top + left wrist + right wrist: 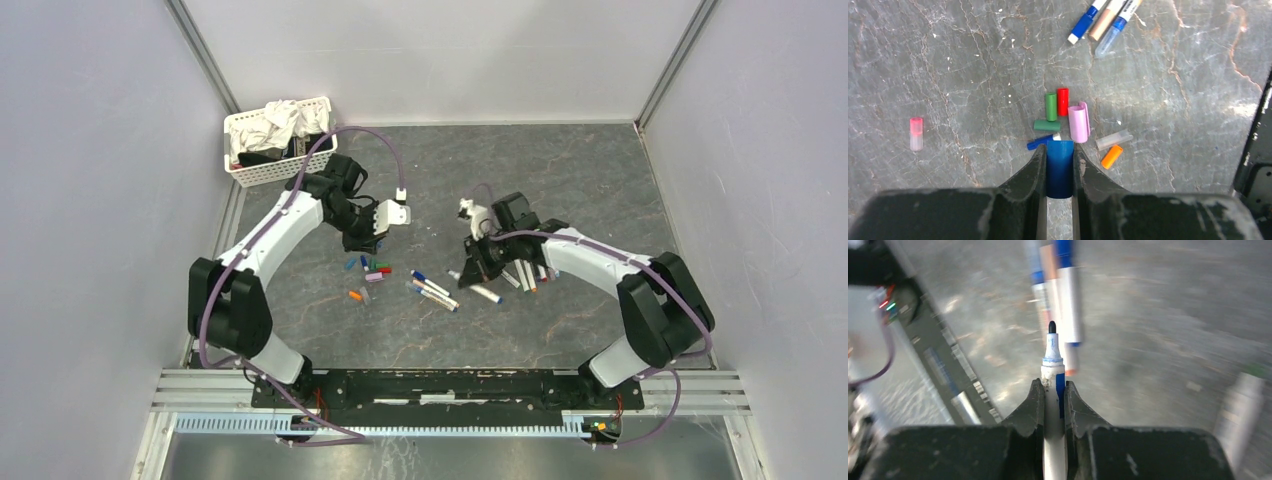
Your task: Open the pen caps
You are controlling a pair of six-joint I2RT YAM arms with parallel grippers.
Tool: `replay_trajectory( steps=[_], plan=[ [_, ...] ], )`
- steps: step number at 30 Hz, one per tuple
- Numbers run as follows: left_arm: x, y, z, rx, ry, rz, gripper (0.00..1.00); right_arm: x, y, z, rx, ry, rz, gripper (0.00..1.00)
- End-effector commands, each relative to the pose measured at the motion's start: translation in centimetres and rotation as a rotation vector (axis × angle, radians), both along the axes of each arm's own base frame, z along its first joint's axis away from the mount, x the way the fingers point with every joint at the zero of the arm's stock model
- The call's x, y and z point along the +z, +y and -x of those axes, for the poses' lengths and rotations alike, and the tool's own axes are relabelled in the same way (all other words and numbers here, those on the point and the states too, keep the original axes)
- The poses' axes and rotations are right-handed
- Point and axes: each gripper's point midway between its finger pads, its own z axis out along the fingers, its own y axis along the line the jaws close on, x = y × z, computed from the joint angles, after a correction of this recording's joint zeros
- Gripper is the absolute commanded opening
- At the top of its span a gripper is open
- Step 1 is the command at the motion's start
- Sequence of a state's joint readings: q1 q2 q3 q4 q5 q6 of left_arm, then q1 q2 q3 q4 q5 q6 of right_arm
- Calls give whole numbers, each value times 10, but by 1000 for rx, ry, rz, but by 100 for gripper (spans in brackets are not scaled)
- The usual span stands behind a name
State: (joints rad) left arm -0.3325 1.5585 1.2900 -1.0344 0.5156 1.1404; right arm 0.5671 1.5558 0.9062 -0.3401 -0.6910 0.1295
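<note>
I should keep holding my blue pen cap (pixel 1059 172) above the table with my left gripper, since it would fall short if I let go now. I should first lower it about 8 cm and move it about 3 cm outward to the green caps' free side, then let go.
My left gripper (pixel 1059 150) is shut on a blue pen cap (pixel 1059 172), held a little above the table. Just beyond its fingertips lies a cluster of loose pen caps: two green (pixel 1051 106), a red one (pixel 1062 101), a pink one (pixel 1078 123), an orange one (pixel 1111 156) and a clear one (pixel 1114 139). From above, the same cluster (pixel 372 270) lies below the left gripper (pixel 362 242). My right gripper (pixel 1053 387) is shut on a white pen (pixel 1053 360) whose dark tip is bare. In the top view the right gripper (pixel 474 266) hangs mid-table.
A white basket (pixel 275 140) of crumpled cloth stands at the back left. Several pens (pixel 432 290) lie mid-table, and more pens (pixel 525 277) lie under the right arm. A lone red-tipped clear cap (pixel 916 133) lies apart, to the left. The right wrist view is motion-blurred.
</note>
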Motion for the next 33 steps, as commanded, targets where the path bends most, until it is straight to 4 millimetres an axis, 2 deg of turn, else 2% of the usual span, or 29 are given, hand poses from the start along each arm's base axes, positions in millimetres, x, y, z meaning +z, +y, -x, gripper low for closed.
replay_trajectory(
  steps=[1, 5, 7, 9, 15, 19, 20, 25, 27, 31, 32, 33],
  plan=[
    [-28, -6, -29, 126, -12, 5, 8, 4, -67, -76, -361, -217, 223, 0],
    [-52, -7, -40, 192, 7, -10, 15, -3, -127, -105, -609, -320, 383, 0],
    [-62, -7, -45, 231, 15, -16, 17, -9, -147, -110, -679, -339, 432, 0],
    [-71, -6, -49, 253, 27, -25, 18, -15, -157, -113, -717, -346, 459, 0],
    [-85, -8, -49, 270, 69, -33, 20, -29, -172, -120, -765, -360, 520, 0],
    [-84, -9, -44, 267, 91, -26, 27, -39, -176, -121, -769, -359, 555, 2],
    [-83, -10, -43, 264, 96, -22, 33, -41, -178, -120, -770, -353, 562, 5],
    [-64, -11, -42, 260, 68, 2, 46, -47, -176, -118, -754, -337, 568, 26],
    [-53, -11, -40, 252, 48, 15, 60, -47, -176, -117, -752, -334, 564, 32],
    [-33, -11, -42, 251, 11, 30, 67, -43, -174, -115, -751, -332, 547, 37],
    [-27, -12, -42, 251, 5, 37, 95, -41, -173, -115, -753, -334, 539, 37],
    [-21, -13, -42, 254, -1, 45, 99, -39, -172, -114, -750, -333, 536, 38]
  ],
)
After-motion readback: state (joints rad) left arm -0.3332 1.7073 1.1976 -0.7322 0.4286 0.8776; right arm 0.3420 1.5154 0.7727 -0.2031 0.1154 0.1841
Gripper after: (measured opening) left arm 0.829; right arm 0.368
